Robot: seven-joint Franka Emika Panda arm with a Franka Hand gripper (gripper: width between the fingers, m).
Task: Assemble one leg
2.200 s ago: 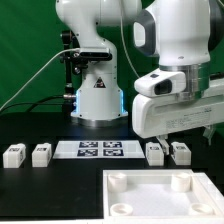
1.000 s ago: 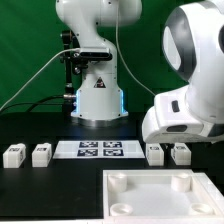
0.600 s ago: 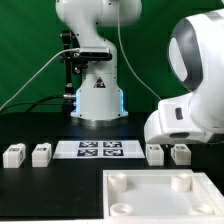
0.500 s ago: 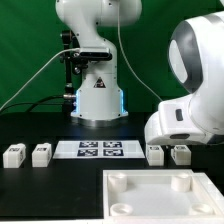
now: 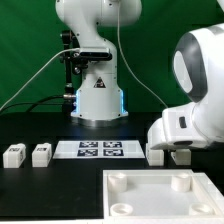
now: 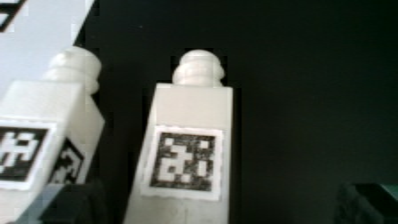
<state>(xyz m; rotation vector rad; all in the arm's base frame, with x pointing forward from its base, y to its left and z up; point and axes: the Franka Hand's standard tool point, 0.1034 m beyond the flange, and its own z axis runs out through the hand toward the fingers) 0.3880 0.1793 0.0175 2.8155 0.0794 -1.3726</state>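
My gripper now closes on the rightmost leg [image 6: 182, 195], since its fingers reach down both sides of the leg beside its square marker tag. Closing now would catch it.
In the wrist view two white legs lie side by side on the black table, each with a square marker tag and a rounded peg end. One leg [image 6: 192, 140] lies in the middle between my dark fingertips [image 6: 75, 203], and the other leg [image 6: 45, 120] lies beside it. My gripper [image 6: 222, 205] is open and holds nothing, with a gap on each side of the middle leg. In the exterior view the arm's white housing [image 5: 190, 120] hangs low over the right pair of legs [image 5: 183, 155], and the fingers themselves are hidden. Two more legs [image 5: 14, 155] [image 5: 41, 154] lie at the exterior view's left.
The marker board [image 5: 100, 149] lies between the two pairs of legs. The large white tray-like piece [image 5: 150, 200] with round corner sockets lies at the front. The robot base [image 5: 97, 95] stands at the back before a green backdrop.
The arm has moved toward the exterior view's right and come down over the right pair of legs, now partly covering them. No part has moved.
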